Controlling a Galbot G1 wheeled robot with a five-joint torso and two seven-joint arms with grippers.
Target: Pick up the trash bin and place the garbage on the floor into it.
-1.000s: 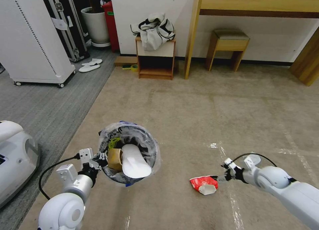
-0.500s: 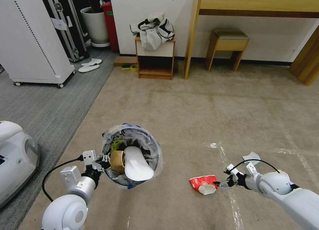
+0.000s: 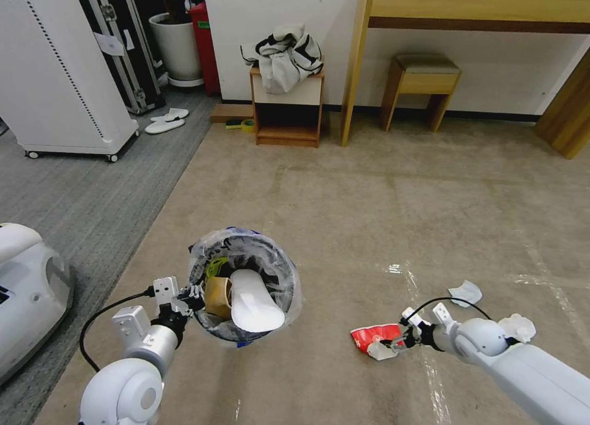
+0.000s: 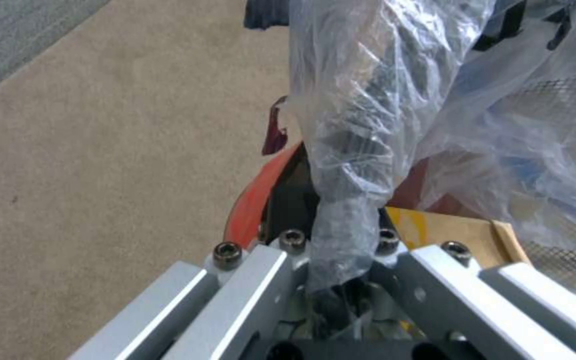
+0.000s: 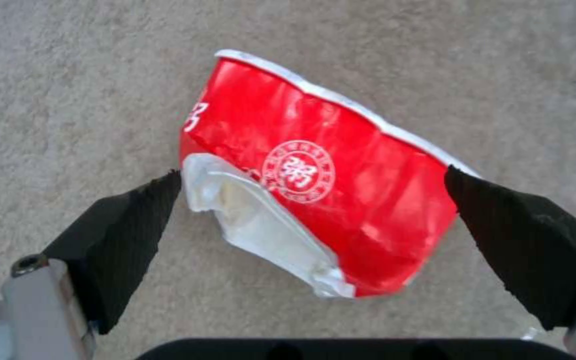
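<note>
The right gripper grabs the crushed red-and-white paper cup by its side with the round logo (image 3: 378, 337) next. Then the right gripper puts this cup into the trash bin.
The trash bin (image 3: 279, 262), dark mesh with a crinkled clear bag over its rim, hangs just above the beige floor (image 3: 369, 204) at lower left. My left gripper (image 3: 189, 295) is shut on its left rim; the left wrist view shows the bag and dark mesh rim (image 4: 251, 202) pinched in my left gripper (image 4: 335, 245). A brown paper bag (image 3: 215, 295) and a white insole (image 3: 255, 301) lie inside. My right gripper (image 3: 393, 342) is low and open, its fingers on either side of the crushed red-and-white paper cup. In the right wrist view the paper cup lies between the spread fingers of my right gripper (image 5: 311, 182).
Two crumpled white tissues (image 3: 465, 292) (image 3: 518, 327) lie on the carpet near my right arm. A white machine (image 3: 27, 290) stands at the far left on grey carpet (image 3: 80, 198). A small wooden cabinet (image 3: 289, 109), a stool (image 3: 424, 84) and white slippers (image 3: 166, 121) stand far back.
My right gripper has dropped lower and slid toward the paper cup, now straddling it; the tissues behind the arm have come into sight. The bin shifted slightly right.
</note>
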